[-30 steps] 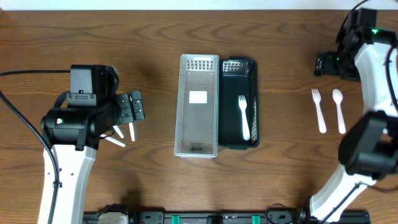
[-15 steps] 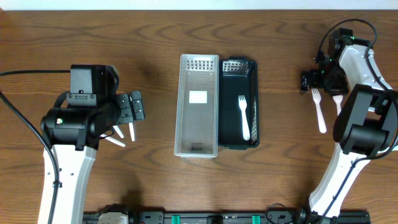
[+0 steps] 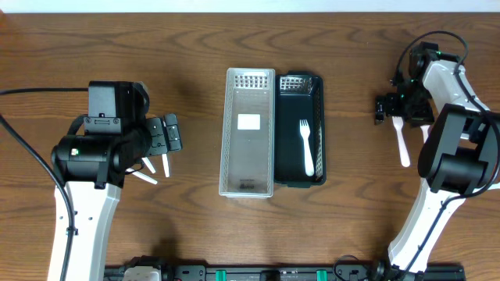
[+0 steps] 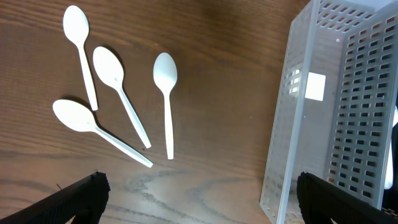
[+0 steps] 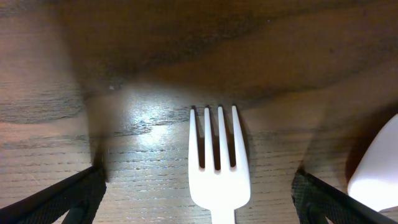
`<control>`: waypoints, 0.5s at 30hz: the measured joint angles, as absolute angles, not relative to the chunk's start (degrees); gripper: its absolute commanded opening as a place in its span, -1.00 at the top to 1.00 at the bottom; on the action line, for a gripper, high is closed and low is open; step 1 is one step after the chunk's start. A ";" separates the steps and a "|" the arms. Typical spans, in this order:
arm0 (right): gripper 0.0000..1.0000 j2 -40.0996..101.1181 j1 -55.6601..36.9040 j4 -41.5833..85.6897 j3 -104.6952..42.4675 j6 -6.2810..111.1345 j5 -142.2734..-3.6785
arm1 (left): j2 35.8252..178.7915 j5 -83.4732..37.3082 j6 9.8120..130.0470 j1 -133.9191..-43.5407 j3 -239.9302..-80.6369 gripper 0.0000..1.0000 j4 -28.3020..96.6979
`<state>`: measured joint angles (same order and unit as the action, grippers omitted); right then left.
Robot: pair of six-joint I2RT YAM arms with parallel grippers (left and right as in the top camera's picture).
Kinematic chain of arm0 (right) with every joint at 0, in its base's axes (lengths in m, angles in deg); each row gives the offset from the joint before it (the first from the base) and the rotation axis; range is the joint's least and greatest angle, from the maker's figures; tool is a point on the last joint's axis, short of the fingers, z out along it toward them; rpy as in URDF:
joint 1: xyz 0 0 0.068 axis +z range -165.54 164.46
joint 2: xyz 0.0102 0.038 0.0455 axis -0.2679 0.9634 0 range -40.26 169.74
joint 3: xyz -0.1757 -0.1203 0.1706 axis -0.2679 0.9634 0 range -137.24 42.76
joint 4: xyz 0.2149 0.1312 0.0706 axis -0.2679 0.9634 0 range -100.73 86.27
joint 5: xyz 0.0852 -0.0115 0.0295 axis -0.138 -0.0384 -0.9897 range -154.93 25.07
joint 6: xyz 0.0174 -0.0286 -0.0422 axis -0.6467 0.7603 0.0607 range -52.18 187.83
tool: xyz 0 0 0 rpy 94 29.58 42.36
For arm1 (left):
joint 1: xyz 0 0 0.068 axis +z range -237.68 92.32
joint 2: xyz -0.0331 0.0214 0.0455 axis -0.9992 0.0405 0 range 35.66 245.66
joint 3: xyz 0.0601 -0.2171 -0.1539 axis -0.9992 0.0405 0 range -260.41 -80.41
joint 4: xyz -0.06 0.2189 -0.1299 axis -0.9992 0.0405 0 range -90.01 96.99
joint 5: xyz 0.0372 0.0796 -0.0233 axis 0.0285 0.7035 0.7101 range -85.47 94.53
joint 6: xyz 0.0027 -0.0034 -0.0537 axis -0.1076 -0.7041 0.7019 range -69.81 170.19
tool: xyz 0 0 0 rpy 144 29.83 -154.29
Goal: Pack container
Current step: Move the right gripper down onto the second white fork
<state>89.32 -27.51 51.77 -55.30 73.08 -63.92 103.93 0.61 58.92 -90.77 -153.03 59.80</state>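
Observation:
The white fork is ready for my right gripper to close on it. Both fingers reach down to the tabletop on either side of its head (image 3: 398, 122) (image 5: 219, 185).
A clear slotted container (image 3: 250, 133) stands mid-table, with a black container (image 3: 301, 94) touching its right side. A white fork (image 3: 306, 147) lies in the black one. My left gripper (image 3: 168, 134) is open and empty above several white spoons (image 4: 118, 90), which lie left of the clear container (image 4: 336, 112). My right gripper (image 3: 397, 107) is open and low over the head of a second white fork (image 5: 217, 168). Its fingers (image 5: 202, 199) stand either side of the tines without touching. The fork's handle (image 3: 403, 147) shows on the table.
A white spoon's bowl (image 5: 379, 171) lies just right of the fork, close to my right finger. The wooden table (image 3: 195, 47) extends around both containers.
My right gripper has moved left and toward the front, from beyond the fork and spoon to directly over the fork's head. The left arm has not moved.

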 measured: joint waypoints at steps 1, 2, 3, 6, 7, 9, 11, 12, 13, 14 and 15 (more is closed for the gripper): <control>-0.97 89.07 -27.51 51.35 -54.93 73.10 -63.94 | 103.93 0.61 58.92 -90.77 -153.03 -0.96 59.83; -0.93 88.97 -27.51 51.18 -54.66 73.10 -63.96 | 103.93 0.61 58.92 -90.77 -153.03 -0.96 59.83; -0.88 88.83 -27.51 51.11 -54.42 73.10 -63.96 | 103.93 0.61 58.92 -90.77 -153.03 -0.96 59.80; -0.64 88.66 -27.51 51.24 -54.07 73.32 -63.85 | 103.93 0.61 58.92 -90.77 -153.03 -0.96 59.80; -0.54 88.62 -27.51 51.35 -54.01 73.37 -63.85 | 103.93 0.61 58.92 -90.77 -153.03 -0.96 59.80; -0.35 88.57 -27.51 51.44 -53.90 73.21 -63.81 | 103.93 0.61 58.92 -90.77 -153.03 -0.96 59.80; -0.18 88.57 -27.51 51.53 -53.88 72.99 -63.83 | 103.93 0.61 58.92 -90.77 -153.03 -0.96 59.80; -0.07 88.57 -27.51 51.59 -53.88 72.86 -63.83 | 103.93 0.61 58.92 -90.77 -153.03 -0.96 59.83; 0.09 88.57 -27.51 51.61 -53.86 72.97 -63.79 | 103.93 0.61 58.90 -90.77 -153.03 -0.96 59.85; 0.18 88.57 -27.51 51.64 -53.86 72.95 -63.72 | 103.93 0.61 58.90 -90.77 -153.03 -0.96 59.87; 0.22 88.57 -27.51 51.66 -53.86 72.78 -63.68 | 103.93 0.61 58.90 -90.77 -153.03 -0.96 59.91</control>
<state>88.57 -27.51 51.66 -53.86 72.78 -63.68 103.93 0.61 58.90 -90.77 -153.03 59.91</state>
